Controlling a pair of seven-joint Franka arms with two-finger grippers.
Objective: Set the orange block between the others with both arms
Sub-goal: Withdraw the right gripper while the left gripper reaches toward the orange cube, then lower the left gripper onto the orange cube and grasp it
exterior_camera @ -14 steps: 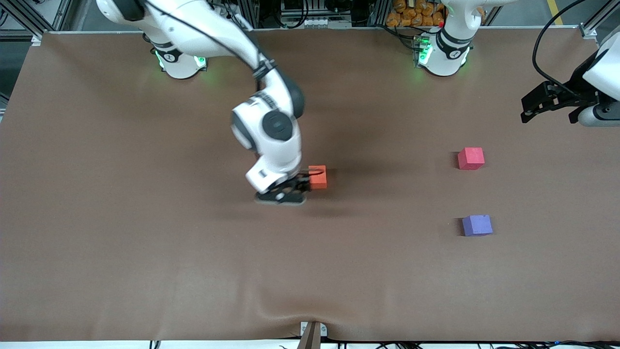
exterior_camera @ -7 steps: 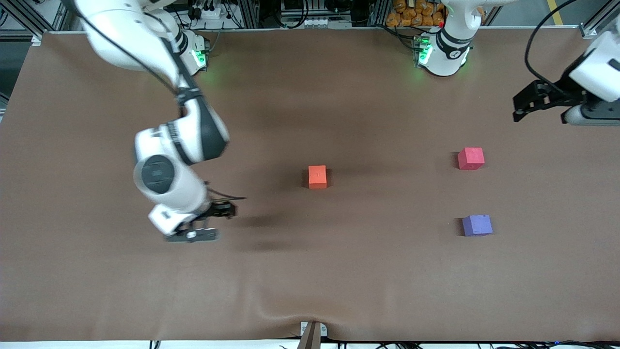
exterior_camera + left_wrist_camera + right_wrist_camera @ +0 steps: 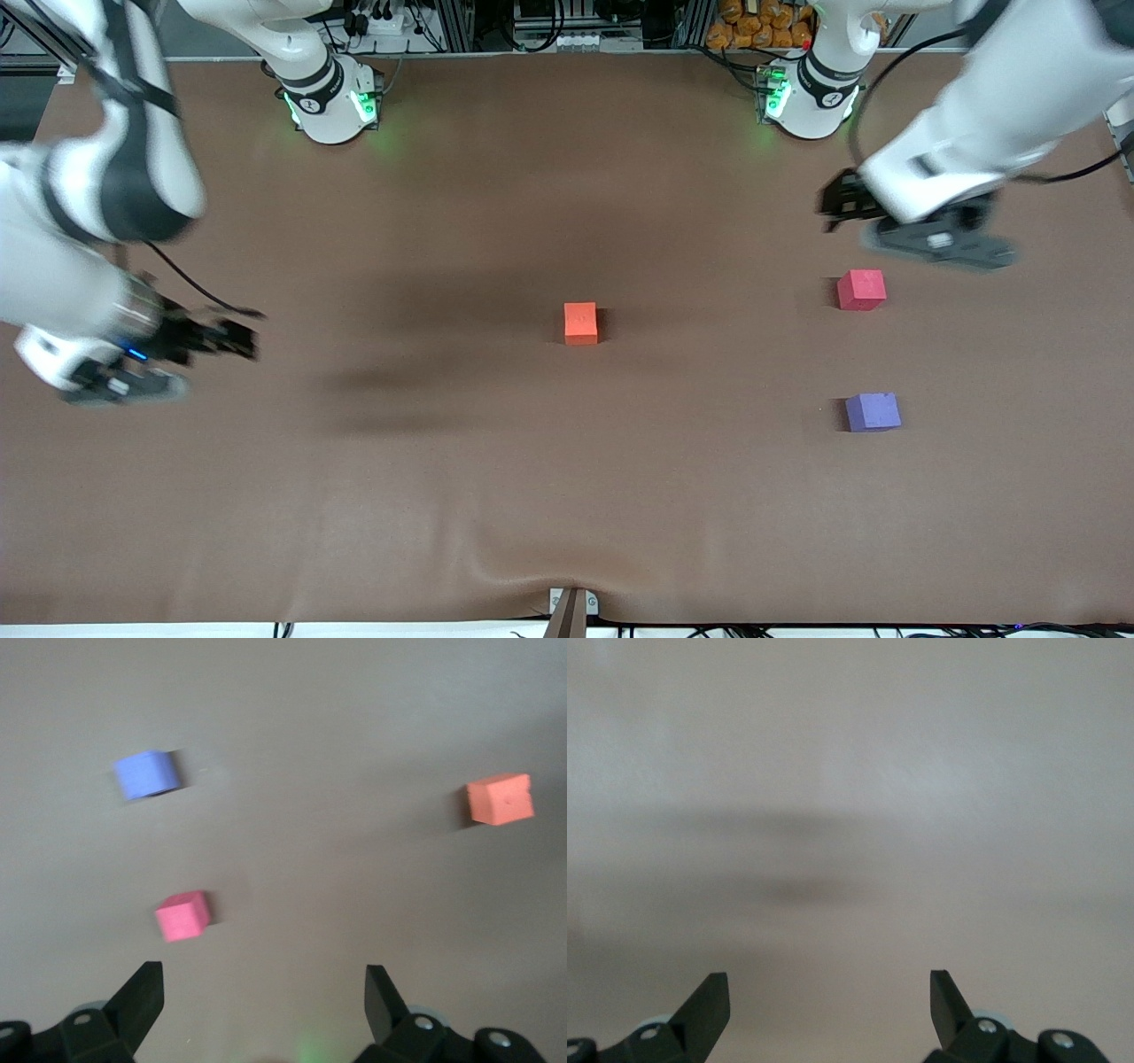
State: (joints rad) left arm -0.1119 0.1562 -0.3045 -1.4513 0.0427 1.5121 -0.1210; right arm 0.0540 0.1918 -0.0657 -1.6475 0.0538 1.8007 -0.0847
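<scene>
I will grab the orange block (image 3: 580,322) by its opposite sides with my left gripper next. Then it can go between the other cubes.
The orange block (image 3: 580,322) rests alone on the brown table near its middle. The pinkish-red cube (image 3: 861,290) and the purple-blue cube (image 3: 873,412) sit toward the left arm's end, the purple-blue one nearer to the front camera. My left gripper (image 3: 834,206) hangs open over the table beside the pinkish-red cube, holding nothing. Its wrist view shows the orange block (image 3: 500,800), the pinkish-red cube (image 3: 183,915) and the purple-blue cube (image 3: 146,775) past the open left gripper (image 3: 263,992). My right gripper (image 3: 237,339) is open and empty at the right arm's end; the right gripper (image 3: 830,997) has only bare table in its own view.
The brown table cover (image 3: 567,496) has a small ripple at its front edge by a bracket (image 3: 571,607). The two green-lit arm bases (image 3: 330,106) (image 3: 808,99) stand along the table edge farthest from the front camera.
My right gripper has drawn away from the orange block to the right arm's end, leaving the block where it was. My left gripper has swung in from the table's end toward the pinkish-red cube.
</scene>
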